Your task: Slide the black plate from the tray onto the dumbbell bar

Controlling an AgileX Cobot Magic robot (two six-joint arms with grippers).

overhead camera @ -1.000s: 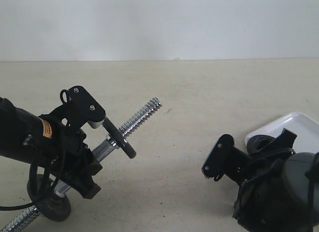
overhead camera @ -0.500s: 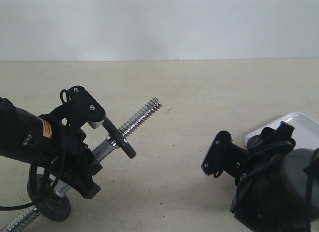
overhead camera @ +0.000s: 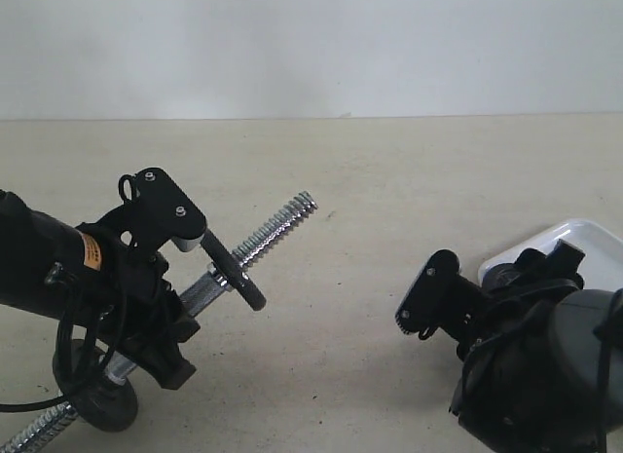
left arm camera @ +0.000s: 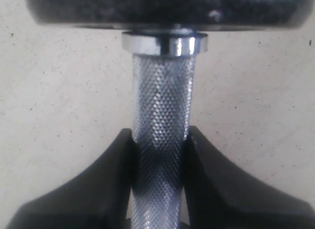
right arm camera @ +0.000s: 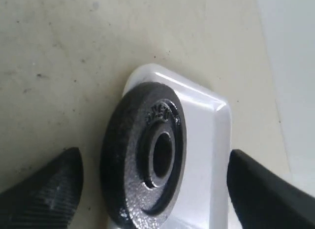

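Observation:
The right gripper grabs the plate by its rim [right arm camera: 118, 155] next, which leaves the black plate's center hole [right arm camera: 162, 154] free to slide onto the bar.
The dumbbell bar [overhead camera: 277, 224] is held tilted above the table, its bare threaded end pointing up and to the right. My left gripper [overhead camera: 182, 302] is shut on its cross-hatched shaft [left arm camera: 162, 101], with a jaw pressed against each side. The black plate [right arm camera: 133, 160] leans on the left end of the white tray [right arm camera: 211, 140]. It shows as a dark round shape [overhead camera: 501, 275] at the tray [overhead camera: 584, 241] edge. My right gripper [right arm camera: 155, 187] is open, with one finger on either side of the plate and neither touching it.
A small black disc [overhead camera: 234, 268] with a chrome nut sits on the bar just past my left gripper and fills the top of the left wrist view [left arm camera: 167, 7]. A second disc [overhead camera: 102, 404] on the bar's lower end rests on the beige table [overhead camera: 389, 180].
My right gripper's jaws have stayed about as wide open around the black plate, and the arm has shifted slightly. The left gripper and the bar have not moved.

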